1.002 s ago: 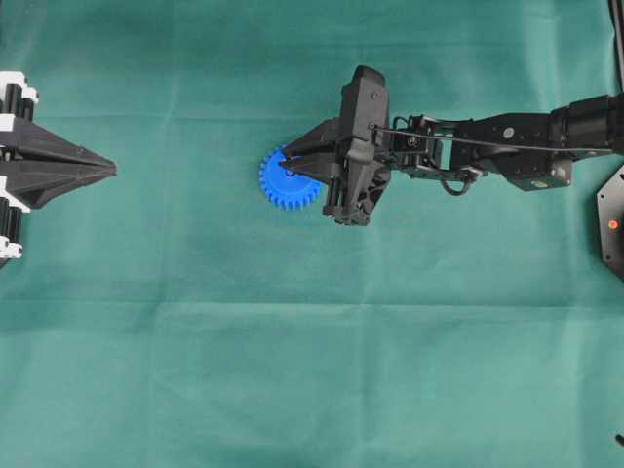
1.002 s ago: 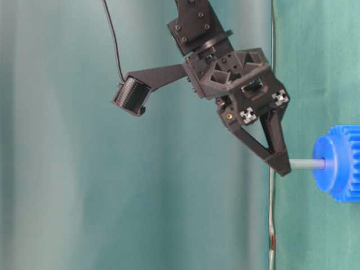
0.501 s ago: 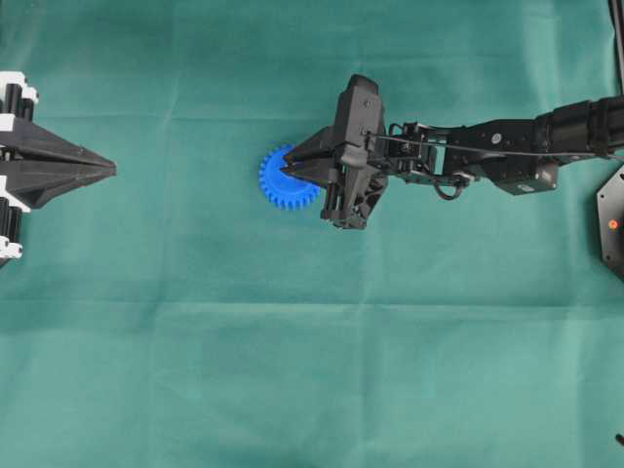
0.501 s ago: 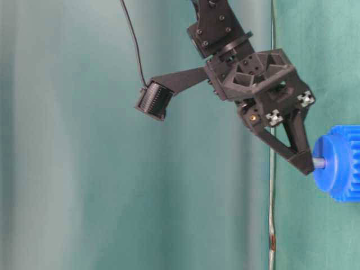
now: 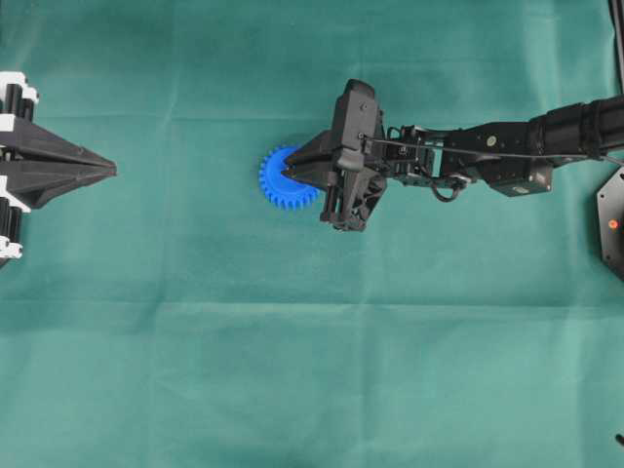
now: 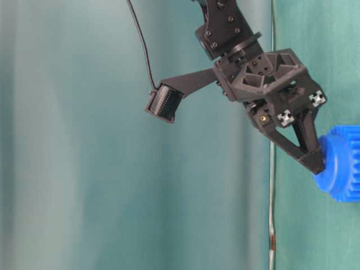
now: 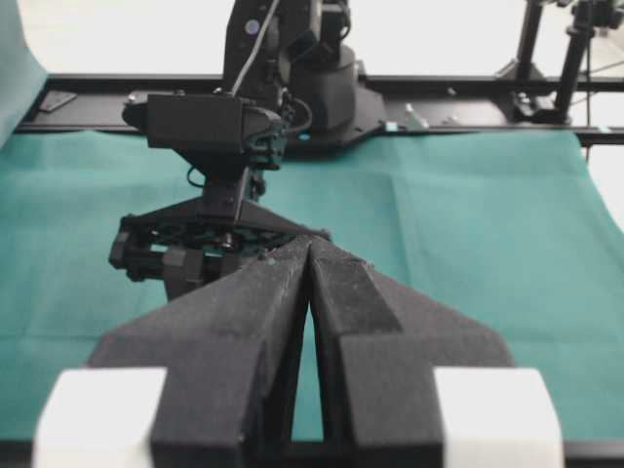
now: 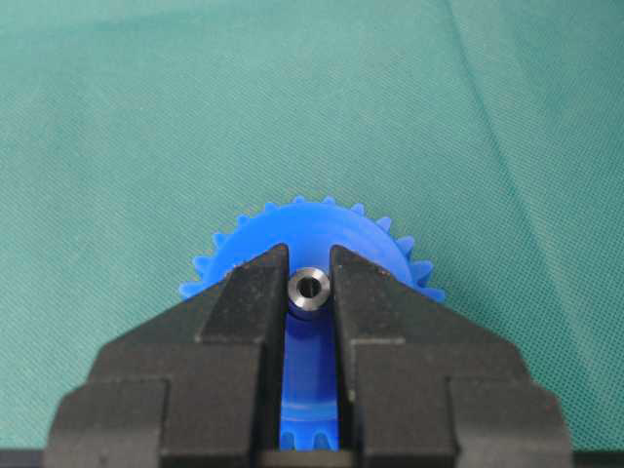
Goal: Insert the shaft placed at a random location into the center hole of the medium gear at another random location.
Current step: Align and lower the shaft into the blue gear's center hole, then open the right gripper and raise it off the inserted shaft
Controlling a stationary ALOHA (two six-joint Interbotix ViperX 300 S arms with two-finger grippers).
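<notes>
The right gripper should open, since the silvery shaft (image 8: 309, 287) is standing in the blue gear's center (image 8: 310, 314) and would rest there.
The blue medium gear (image 5: 286, 180) lies flat on the green cloth; it also shows in the table-level view (image 6: 343, 166) and under the right wrist camera (image 8: 322, 229). My right gripper (image 5: 289, 175) (image 6: 319, 165) (image 8: 310, 290) is shut on the shaft (image 8: 310, 289), a silvery pin seen end-on between the fingertips. The fingertips sit right at the gear's hub, and the shaft's length and the center hole are hidden beneath them. My left gripper (image 5: 109, 170) (image 7: 309, 244) rests shut and empty at the far left, well away from the gear.
Green cloth (image 5: 312, 370) covers the whole table. The right arm (image 5: 487, 151) stretches in from the right edge. A black fixture with a red light (image 5: 611, 222) sits at the right border. A black frame (image 7: 439, 93) runs along the far side.
My right gripper has come down toward the gear with the shaft; the pin's exposed length between fingertips and hub has shrunk to nothing. The left arm has not moved.
</notes>
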